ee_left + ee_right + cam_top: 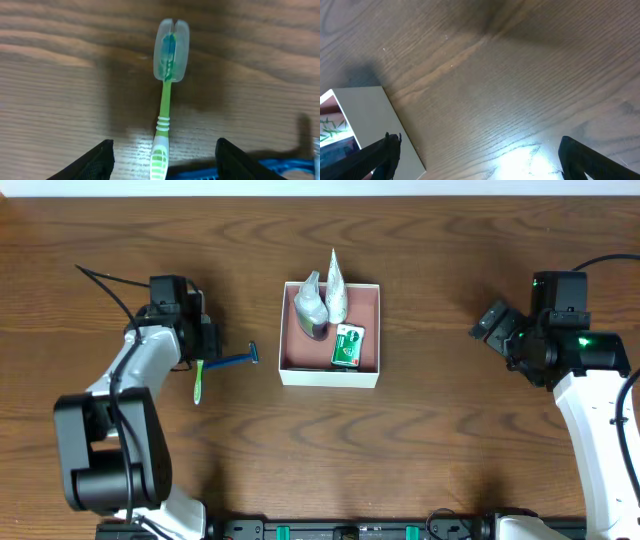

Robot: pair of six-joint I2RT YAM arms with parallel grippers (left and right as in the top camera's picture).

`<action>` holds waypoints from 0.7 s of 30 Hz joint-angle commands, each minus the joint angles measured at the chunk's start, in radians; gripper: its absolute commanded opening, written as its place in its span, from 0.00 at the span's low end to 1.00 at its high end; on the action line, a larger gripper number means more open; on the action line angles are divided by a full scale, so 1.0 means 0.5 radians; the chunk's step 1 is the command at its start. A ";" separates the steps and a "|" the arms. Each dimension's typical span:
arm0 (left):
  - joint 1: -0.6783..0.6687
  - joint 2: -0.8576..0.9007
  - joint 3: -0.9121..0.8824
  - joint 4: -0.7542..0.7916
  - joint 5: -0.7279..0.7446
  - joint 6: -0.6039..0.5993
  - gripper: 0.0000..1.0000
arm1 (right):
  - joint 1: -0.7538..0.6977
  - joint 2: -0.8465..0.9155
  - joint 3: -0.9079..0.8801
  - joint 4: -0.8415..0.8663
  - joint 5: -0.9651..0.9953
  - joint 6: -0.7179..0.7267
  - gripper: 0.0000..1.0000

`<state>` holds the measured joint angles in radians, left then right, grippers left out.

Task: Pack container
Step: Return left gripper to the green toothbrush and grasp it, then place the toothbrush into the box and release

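My left gripper's fingers are above the toothbrush handle (199,370) and the blue razor (236,361), so the gripper will go down first and then close on the toothbrush.
The container (330,375), a square shallow white box with a pinkish-brown inside, sits at the table's middle; its outer wall shows in the right wrist view (367,107). It holds three tubes (322,298) and a green-and-white packet (348,345). A green toothbrush (199,383) with a clear head cap lies on the table left of the box, beside a blue razor (236,361). My left gripper (203,338) is open, its fingers (162,167) either side of the toothbrush handle (161,150). My right gripper (495,320) is open and empty (477,160), right of the box.
The wooden table (450,440) spreads all round. The blue razor also shows at the lower right of the left wrist view (280,167), close to the toothbrush handle. A black rail runs along the table's front edge (350,530).
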<state>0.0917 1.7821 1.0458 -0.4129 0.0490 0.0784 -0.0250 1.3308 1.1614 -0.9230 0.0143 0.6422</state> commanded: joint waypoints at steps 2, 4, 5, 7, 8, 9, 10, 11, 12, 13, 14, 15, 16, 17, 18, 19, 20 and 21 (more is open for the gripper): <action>0.011 0.080 -0.020 0.009 -0.027 -0.018 0.65 | -0.009 0.002 0.005 -0.004 0.000 -0.008 0.99; 0.024 0.098 -0.020 0.007 -0.029 -0.018 0.61 | -0.009 0.002 0.005 -0.004 0.000 -0.008 0.99; 0.033 0.107 -0.020 0.007 -0.025 -0.019 0.60 | -0.009 0.002 0.005 -0.004 0.000 -0.008 0.99; 0.043 0.125 -0.020 -0.011 -0.024 -0.018 0.59 | -0.009 0.002 0.005 -0.004 0.000 -0.008 0.99; 0.047 0.138 -0.020 -0.023 -0.024 -0.018 0.57 | -0.009 0.002 0.005 -0.004 0.000 -0.008 0.99; 0.050 0.152 -0.020 -0.031 -0.025 -0.018 0.56 | -0.009 0.002 0.005 -0.004 0.000 -0.008 0.99; 0.056 0.167 -0.020 -0.033 -0.025 -0.018 0.55 | -0.009 0.002 0.005 -0.004 0.000 -0.008 0.99; 0.060 0.182 -0.020 -0.037 -0.024 -0.018 0.50 | -0.009 0.002 0.005 -0.004 0.000 -0.008 0.99; 0.063 0.191 -0.020 -0.038 -0.024 -0.018 0.47 | -0.009 0.002 0.005 -0.004 0.000 -0.008 0.99; 0.065 0.199 -0.020 -0.038 -0.024 -0.018 0.44 | -0.009 0.002 0.005 -0.004 0.000 -0.008 0.99; 0.068 0.200 -0.020 -0.039 -0.024 -0.018 0.40 | -0.009 0.002 0.005 -0.004 0.000 -0.008 0.99; 0.069 0.200 -0.020 -0.041 -0.024 -0.018 0.36 | -0.009 0.002 0.005 -0.004 0.000 -0.008 0.99; 0.069 0.198 -0.019 -0.047 -0.024 -0.018 0.30 | -0.009 0.002 0.005 -0.004 0.000 -0.008 0.99; 0.069 0.194 -0.019 -0.053 -0.024 -0.018 0.24 | -0.009 0.002 0.005 -0.004 0.000 -0.008 0.99; 0.069 0.188 -0.019 -0.062 -0.024 -0.018 0.21 | -0.009 0.002 0.005 -0.004 0.000 -0.008 0.99; 0.069 0.175 -0.014 -0.079 -0.024 -0.018 0.19 | -0.009 0.002 0.005 -0.004 0.000 -0.008 0.99; 0.068 0.159 -0.008 -0.099 -0.024 -0.018 0.13 | -0.009 0.002 0.005 -0.004 0.000 -0.008 0.99; 0.068 0.130 -0.001 -0.122 -0.023 -0.018 0.10 | -0.009 0.002 0.005 -0.004 0.000 -0.008 0.99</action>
<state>0.1173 1.8420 1.0477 -0.4442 0.0521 0.0700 -0.0250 1.3308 1.1614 -0.9234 0.0147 0.6422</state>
